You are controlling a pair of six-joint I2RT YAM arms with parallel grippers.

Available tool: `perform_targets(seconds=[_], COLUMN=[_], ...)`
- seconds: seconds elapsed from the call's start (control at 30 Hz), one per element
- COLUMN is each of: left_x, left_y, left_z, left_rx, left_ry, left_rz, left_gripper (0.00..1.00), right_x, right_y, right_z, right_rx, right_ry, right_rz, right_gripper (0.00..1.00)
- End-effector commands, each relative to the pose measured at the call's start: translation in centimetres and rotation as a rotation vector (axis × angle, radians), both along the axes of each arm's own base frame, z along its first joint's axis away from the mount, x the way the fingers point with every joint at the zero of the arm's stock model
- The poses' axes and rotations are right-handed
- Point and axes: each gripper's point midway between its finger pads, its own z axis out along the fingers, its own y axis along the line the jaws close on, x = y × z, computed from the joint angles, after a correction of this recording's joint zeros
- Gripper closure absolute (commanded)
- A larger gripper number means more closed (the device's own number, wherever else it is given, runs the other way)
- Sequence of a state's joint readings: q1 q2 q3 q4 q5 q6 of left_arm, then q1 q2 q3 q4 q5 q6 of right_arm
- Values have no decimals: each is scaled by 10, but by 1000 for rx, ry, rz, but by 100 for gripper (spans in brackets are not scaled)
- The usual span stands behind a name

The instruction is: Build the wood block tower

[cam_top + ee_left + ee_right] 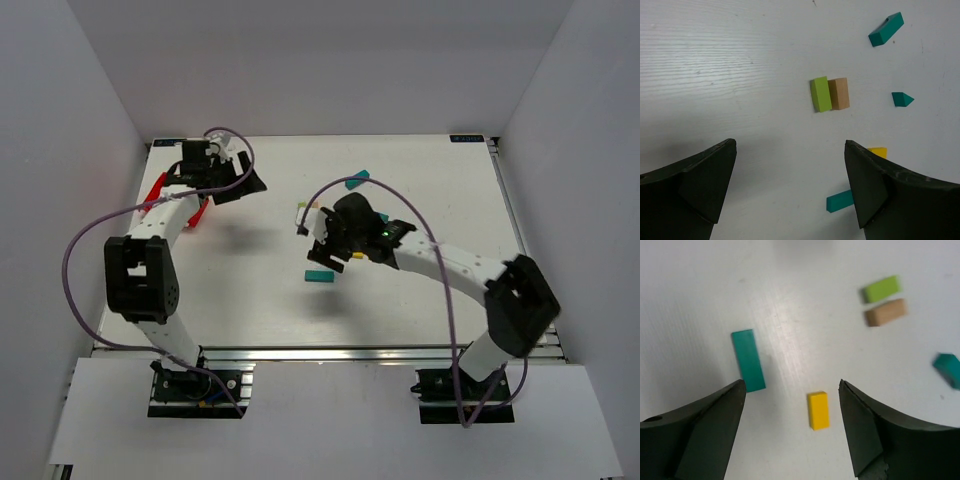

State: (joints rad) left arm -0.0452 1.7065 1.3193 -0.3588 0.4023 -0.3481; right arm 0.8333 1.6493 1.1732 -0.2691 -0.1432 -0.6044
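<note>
My left gripper would leave the green block beside the tan block if I lifted it now, because its open fingers are well short of both blocks.
No tower stands; the small wooden blocks lie loose on the white table. In the right wrist view a yellow block lies flat between the tips of my open right gripper, which hovers above it. A flat teal block lies by the left finger. A green block and a tan block lie side by side farther off, and another teal block is at the right edge. My left gripper is open and empty, away from the blocks at the back left.
A red bin sits under the left arm at the table's left edge. The left wrist view also shows a long teal block and a small teal wedge. White walls close in the table on three sides.
</note>
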Motion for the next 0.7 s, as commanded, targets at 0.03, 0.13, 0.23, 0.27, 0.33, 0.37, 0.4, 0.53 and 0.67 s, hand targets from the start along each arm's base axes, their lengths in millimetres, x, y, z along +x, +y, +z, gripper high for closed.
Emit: perform_targets(seconds=[0.03,0.13,0.23,0.27,0.33,0.37,0.4,0.53,0.67], left_x=[9,18,22,24,26,33,35,43,42], left_y=[-36,-55,-74,-85,-86,-94,-95,-96,-108], left_z=[-13,-35,-55,-54,-77,-73,-80,-102,-112], left_rx=[36,71,109,119,183,202,224,306,375], left_ry=[61,125,159,150,203,188,205,249,233], left_rz=[-97,-109,-121,-134,-102,-99,-85,-12,13], left_gripper=[2,2,2,2,2,2,4,6,10], right_x=[29,37,38,38,37,38,39,47,48], right_y=[-30,-66,-95,-103,-115,-120,-125,-142,-151], right_z=[63,79,84,89,86,88,87,80,64], right_rx=[273,371,425,443,452,468,475,487,443], right_ry=[-145,-187,-178,-180,-142,-134,-132,-121,-80], right_rz=[-350,-582,-743,-785,-855,-897,-926,-1022,-1067], right_gripper=[19,14,11,11,11,11,11,11,11])
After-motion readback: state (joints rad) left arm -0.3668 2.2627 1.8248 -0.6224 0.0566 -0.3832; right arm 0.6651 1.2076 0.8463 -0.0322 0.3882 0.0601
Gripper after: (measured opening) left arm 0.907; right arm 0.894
